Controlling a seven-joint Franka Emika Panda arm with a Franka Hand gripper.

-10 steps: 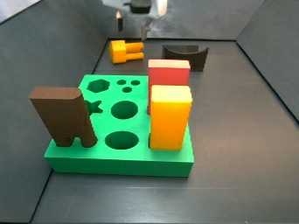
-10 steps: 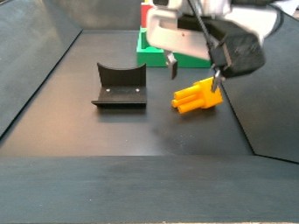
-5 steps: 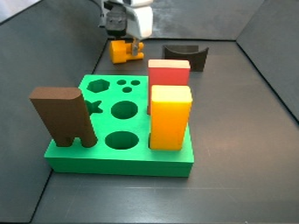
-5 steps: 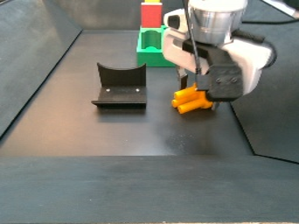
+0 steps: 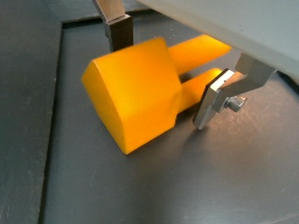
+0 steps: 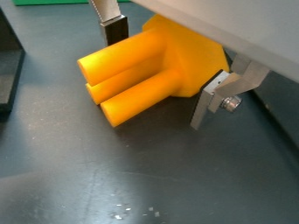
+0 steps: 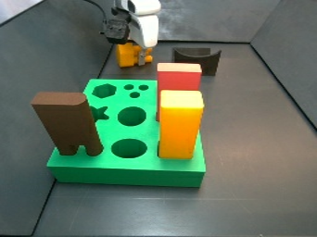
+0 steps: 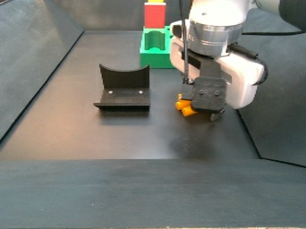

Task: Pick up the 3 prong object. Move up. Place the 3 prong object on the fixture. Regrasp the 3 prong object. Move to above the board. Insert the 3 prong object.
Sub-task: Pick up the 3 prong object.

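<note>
My gripper grips the 3 prong object by its chunky body [image 5: 131, 94] next, to set the object on the fixture.
The 3 prong object [image 5: 135, 92] [image 6: 152, 66] lies on its side on the dark floor, its orange-yellow prongs level with the floor. My gripper [image 5: 163, 77] [image 6: 159, 74] is down around it and open, with one silver finger [image 5: 115, 31] on one side and the other finger [image 5: 214, 98] on the opposite side. In one side view the gripper [image 7: 130, 46] [image 8: 198, 100] hides most of the piece [image 7: 128, 56] [image 8: 185, 106]. The fixture [image 7: 196, 58] [image 8: 122, 87] stands apart beside it. The green board [image 7: 124, 130] [image 8: 158, 49] lies further along the floor.
On the board stand a tall orange-yellow block [image 7: 181, 125], a red block [image 7: 179, 76] and a brown two-legged block [image 7: 69, 120]. Sloping dark walls [image 8: 36, 80] close in the floor on both sides.
The gripper has come down from above the 3 prong object until its fingers straddle it at floor level. The piece has stayed where it lay.
</note>
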